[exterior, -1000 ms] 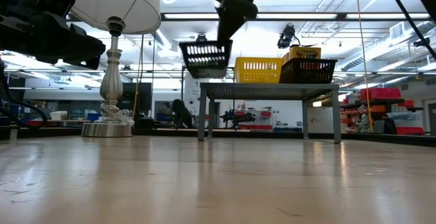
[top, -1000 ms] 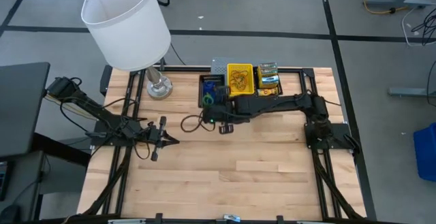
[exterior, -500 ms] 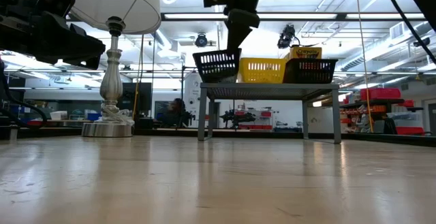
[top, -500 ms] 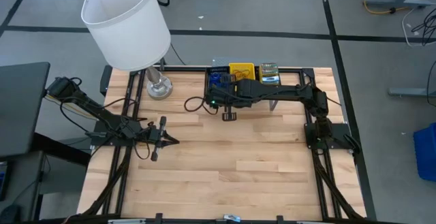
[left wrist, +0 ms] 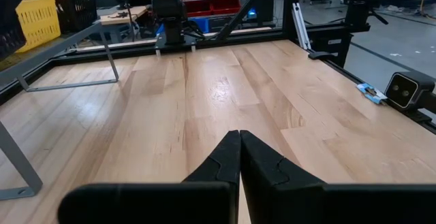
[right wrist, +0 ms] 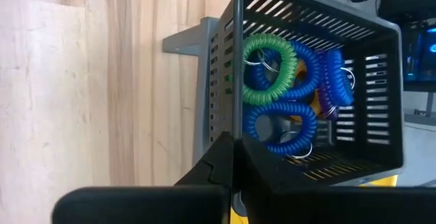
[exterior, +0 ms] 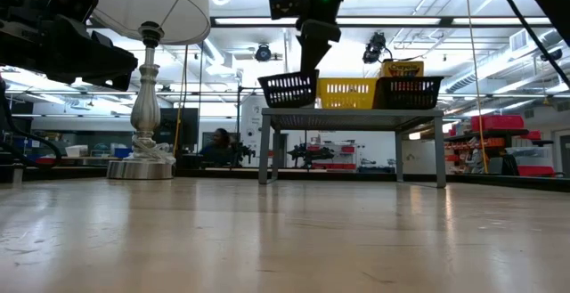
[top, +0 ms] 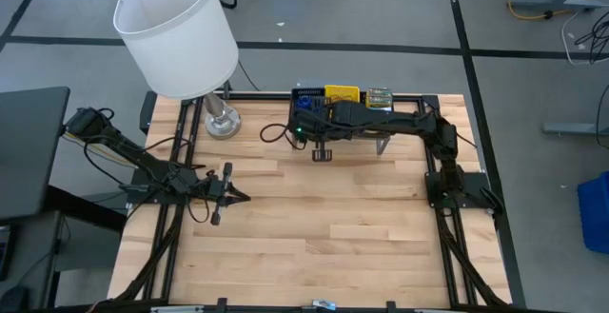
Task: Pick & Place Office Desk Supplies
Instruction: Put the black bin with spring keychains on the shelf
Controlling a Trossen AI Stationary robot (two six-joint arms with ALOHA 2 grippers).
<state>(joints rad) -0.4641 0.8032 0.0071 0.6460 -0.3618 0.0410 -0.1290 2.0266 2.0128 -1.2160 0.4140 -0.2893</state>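
Note:
The black mesh tray's lower edge sits inside the grey shelf's edge and the tray would stand there, so it is time to open my right gripper now.
My right gripper [top: 306, 123] is shut on a black mesh tray [exterior: 288, 89] that holds blue, green, purple and orange coiled loops [right wrist: 283, 91]. The tray hangs slightly tilted at the left end of the grey perforated shelf [exterior: 356, 115], beside a yellow tray [exterior: 346, 93] that stands on the shelf. I cannot tell whether its bottom touches the shelf. A second black tray [exterior: 405, 92] with a crayon box [exterior: 401, 67] stands further right. My left gripper [top: 245, 197] is shut and holds nothing, well above the table's left part, about as high as the shelf's top. My right gripper pinches the rim of one side wall [right wrist: 235, 137] of the black mesh tray, one finger [right wrist: 214, 169] outside the wall and the other inside. The fingers slant down from the near side. The tray hangs a little tilted, its open top up, the loops lying inside.
A lamp with a white shade [top: 176, 32] stands on its metal base [top: 221, 123] at the far left. The shelf's legs [exterior: 264, 150] stand on the table at the far side. Bare wood [top: 324, 227] fills the table's middle and near part.
My right gripper has carried the black mesh tray toward the table's far edge, from in front of the shelf to the shelf's left end beside the yellow tray. The tray has kept its open top up.

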